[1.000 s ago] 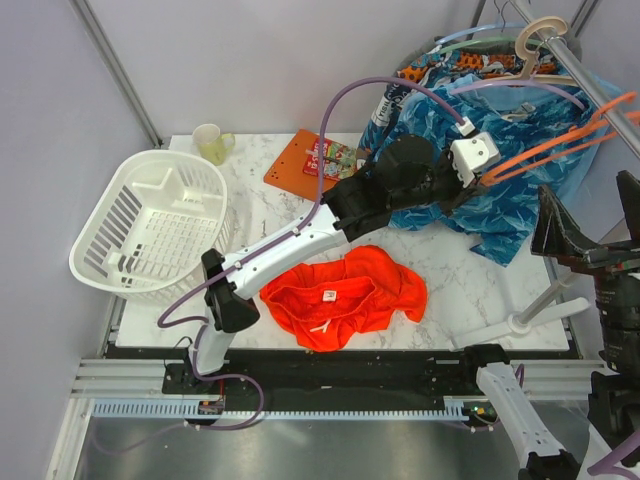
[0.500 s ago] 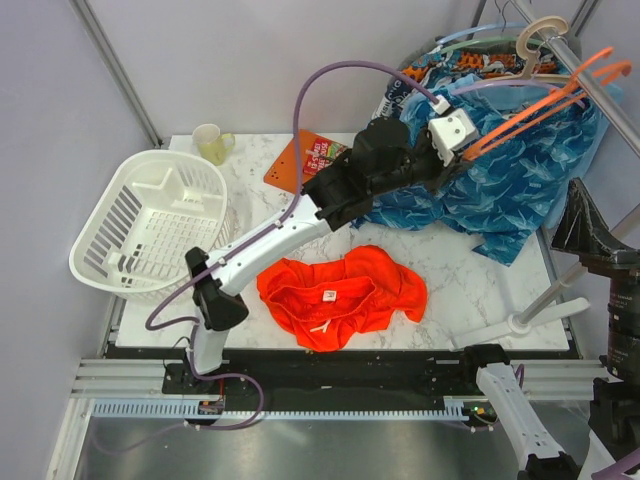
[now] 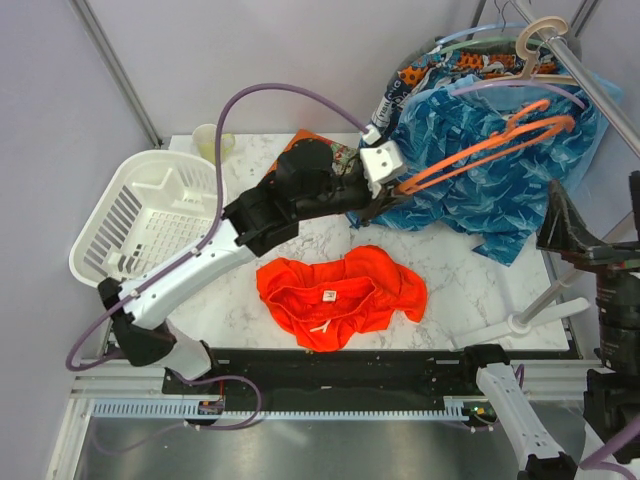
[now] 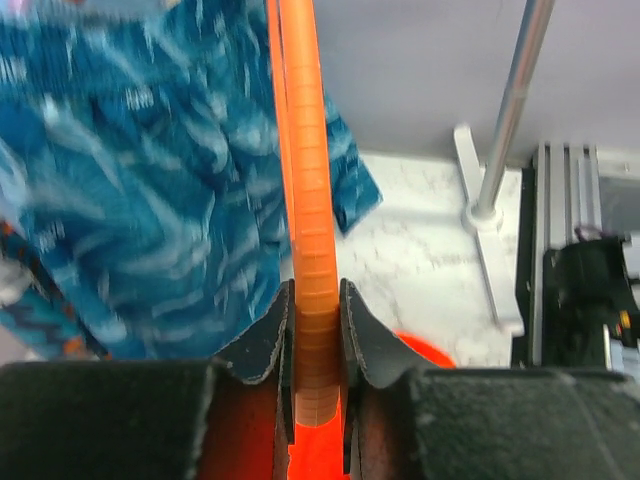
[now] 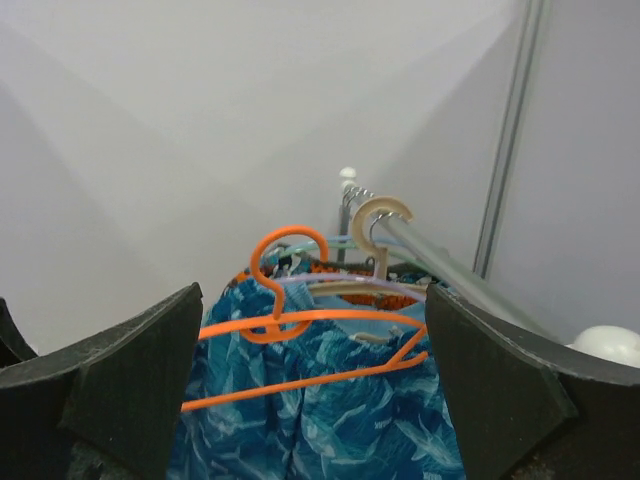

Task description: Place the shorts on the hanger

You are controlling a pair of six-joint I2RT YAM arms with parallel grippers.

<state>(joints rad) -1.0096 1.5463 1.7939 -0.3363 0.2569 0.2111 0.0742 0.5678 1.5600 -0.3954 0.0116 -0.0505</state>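
My right gripper grabs the orange hanger's upper bar (image 3: 533,126) beside the hook next, which leaves my left gripper's end free to enter the shorts (image 3: 342,297).
The orange-red shorts (image 3: 342,297) lie crumpled on the marble table near its front edge, white tag and drawstring showing. My left gripper (image 3: 392,189) is shut on one end of the thin orange hanger (image 3: 480,148) and holds it in the air over the blue garment, off the rail. In the left wrist view the hanger bar (image 4: 308,200) runs up from between the closed fingers (image 4: 270,335). The right wrist view shows the hanger (image 5: 300,325) with its curved hook at the left. My right gripper (image 3: 585,245) is open and empty, raised at the right edge.
A blue patterned garment (image 3: 500,180) hangs from the metal rail (image 3: 590,80) with pale blue and beige hangers (image 3: 540,35). A white basket (image 3: 150,225) stands at the left, a cup (image 3: 211,143) and an orange packet (image 3: 310,150) at the back. The rail's white foot (image 3: 530,318) stands at the right.
My left arm has pulled the orange hanger off the rail and moved it left, towards the middle of the table. The shorts have not moved.
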